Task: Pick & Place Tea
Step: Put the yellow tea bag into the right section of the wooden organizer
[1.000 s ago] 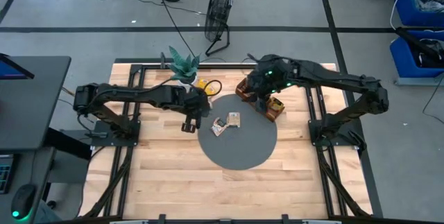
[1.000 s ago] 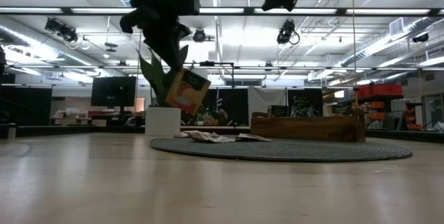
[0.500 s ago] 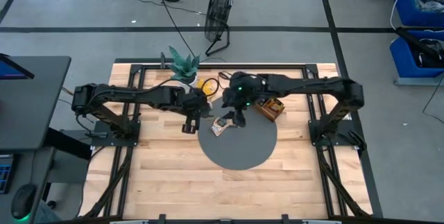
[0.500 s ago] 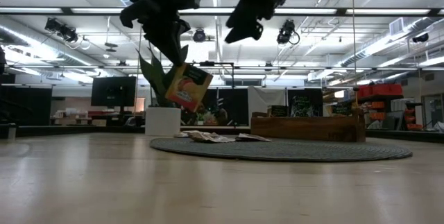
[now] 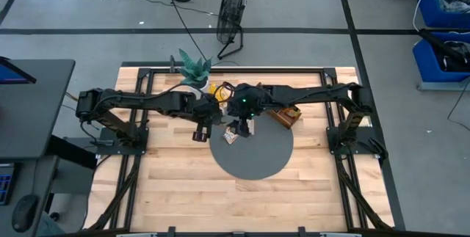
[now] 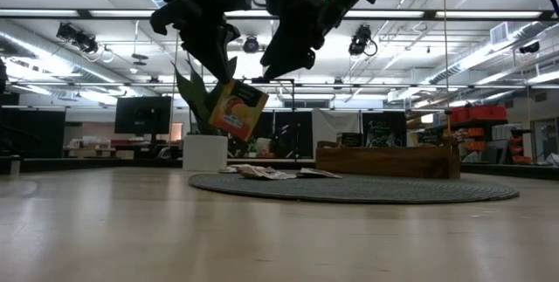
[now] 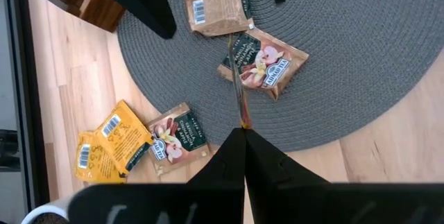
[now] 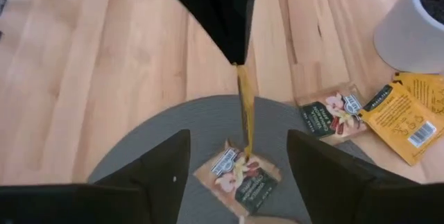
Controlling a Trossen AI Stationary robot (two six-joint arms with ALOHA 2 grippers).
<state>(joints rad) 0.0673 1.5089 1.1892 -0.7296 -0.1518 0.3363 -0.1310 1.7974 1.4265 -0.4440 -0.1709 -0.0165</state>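
Observation:
I will next place the yellow-orange tea packet in the wooden tray, and for that I should grab the packet with my right gripper by its free hanging end point(image 8: 248, 137).
My left gripper point(image 6: 223, 74) is shut on a yellow-orange tea packet point(image 6: 237, 109) that hangs above the left edge of the round grey mat point(image 5: 253, 156). My right gripper point(image 6: 276, 62) stands open just to its right, at about the same height. In the right wrist view its fingers stand on either side of the packet's thin edge point(image 8: 244, 106) without touching. Two more packets point(image 7: 263, 61) point(image 7: 218, 5) lie flat on the mat. Another packet point(image 7: 177, 137) and yellow ones point(image 7: 111, 141) lie on the wood. My left gripper pinches the hanging packet by its upper edge point(image 7: 243, 123) between its two fingers. The fingers come from above, slanting down toward the mat. The packet hangs tilted below them, clear of mat and table.
A wooden compartment tray point(image 5: 284, 115) stands on the mat's far right. A potted plant in a white pot point(image 5: 194, 70) stands at the far edge, close behind the left gripper. The near half of the mat and the wood in front of it are bare.
My right gripper has come from over the wooden tray toward the table's left and down, up beside the packet in my left gripper. My left gripper and its packet have kept their place.

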